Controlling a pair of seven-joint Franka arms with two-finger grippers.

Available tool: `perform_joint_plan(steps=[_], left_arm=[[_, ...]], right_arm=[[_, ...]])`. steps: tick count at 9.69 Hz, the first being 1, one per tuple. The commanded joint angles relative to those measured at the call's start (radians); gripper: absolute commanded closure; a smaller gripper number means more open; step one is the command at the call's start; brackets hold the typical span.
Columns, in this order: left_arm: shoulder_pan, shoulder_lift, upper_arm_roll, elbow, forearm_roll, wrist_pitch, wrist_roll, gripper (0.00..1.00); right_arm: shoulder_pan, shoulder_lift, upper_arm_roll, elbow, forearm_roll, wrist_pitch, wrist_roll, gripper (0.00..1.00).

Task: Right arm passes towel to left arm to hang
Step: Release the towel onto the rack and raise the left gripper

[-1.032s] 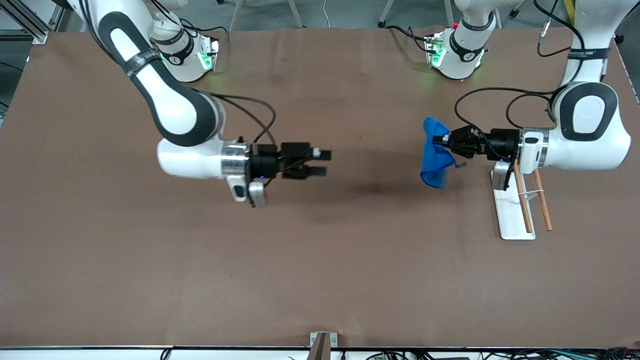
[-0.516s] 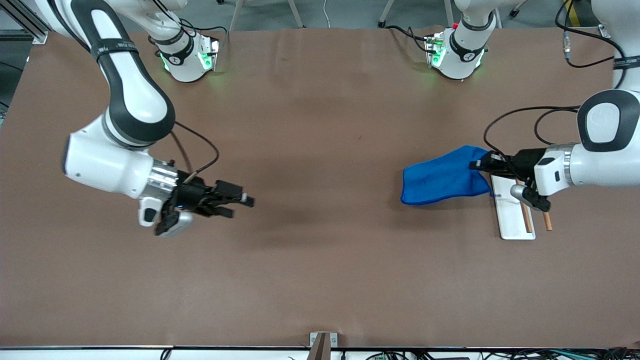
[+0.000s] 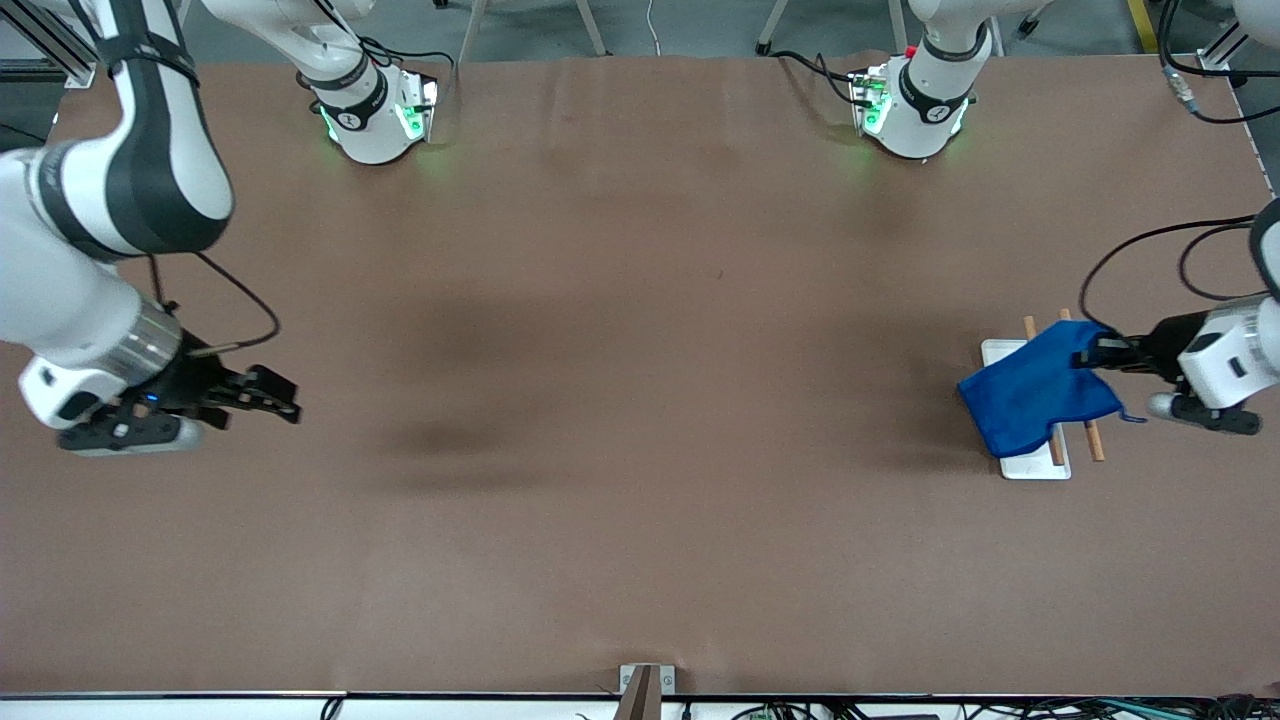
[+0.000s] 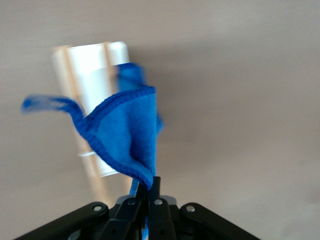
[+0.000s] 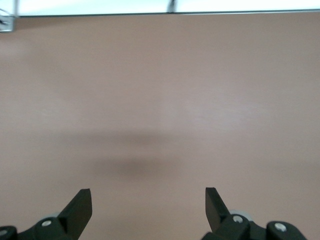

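My left gripper needs to keep holding the towel and lower about 2 cm before letting go, until the towel lies centered over the rails. It's too early to release because the towel's outer corner (image 3: 966, 389) (image 4: 159, 124) sticks out past the white base of the wooden rails.
The bright blue towel (image 3: 1035, 398) hangs from my left gripper (image 3: 1092, 351), which is shut on one corner of it, over a white-based rack (image 3: 1040, 466) with two wooden rails at the left arm's end of the table. In the left wrist view the towel (image 4: 125, 137) drapes from the closed jaws above the rack (image 4: 92, 65). My right gripper (image 3: 285, 398) is open and empty, over bare table at the right arm's end; its wrist view shows only its fingertips (image 5: 82, 202) wide apart over the table.
The wooden rails (image 3: 1092, 437) stick out from under the towel. The two arm bases (image 3: 375, 110) stand along the table's edge farthest from the front camera. A small metal bracket (image 3: 645, 685) sits at the edge nearest that camera.
My left gripper has carried the towel toward the left arm's end, from beside the rack to over it. My right arm has drawn back, open, toward its own end of the table.
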Motion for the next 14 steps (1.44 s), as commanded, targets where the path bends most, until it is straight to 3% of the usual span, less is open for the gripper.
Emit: perform_joint_plan(steps=[1,3,4,5,6,7,11,13,14], left_arm=[[-0.022,0.040,0.097,0.008,0.035,0.027,0.127,1.00],[-0.021,0.055,0.142,-0.001,0.037,0.053,0.166,0.99],[-0.021,0.066,0.142,-0.002,0.037,0.054,0.158,0.93],[-0.022,0.068,0.142,-0.005,0.035,0.054,0.148,0.34],[-0.021,0.069,0.142,-0.002,0.038,0.076,0.169,0.00],[-0.019,0.068,0.142,0.002,0.037,0.079,0.180,0.00],[-0.091,-0.010,0.133,0.033,0.060,0.113,0.128,0.00],[-0.164,-0.096,0.124,0.019,0.063,0.111,-0.021,0.00],[-0.175,-0.149,0.086,0.015,0.065,0.107,-0.120,0.00]], right_arm=[[0.008,-0.133,-0.055,-0.033,-0.048,-0.114,0.062,0.00],[0.008,-0.204,-0.098,0.003,-0.048,-0.261,0.064,0.00],[-0.003,-0.231,-0.098,0.023,-0.048,-0.344,0.070,0.00],[-0.007,-0.248,-0.097,0.036,-0.045,-0.375,0.072,0.00],[-0.020,-0.241,-0.101,0.130,-0.048,-0.430,0.063,0.00],[-0.032,-0.212,-0.103,0.193,-0.047,-0.490,0.060,0.00],[-0.052,-0.204,-0.101,0.188,-0.045,-0.474,0.046,0.00],[-0.047,-0.206,-0.095,0.188,-0.082,-0.473,0.000,0.00],[-0.046,-0.207,-0.095,0.188,-0.085,-0.483,-0.011,0.00]])
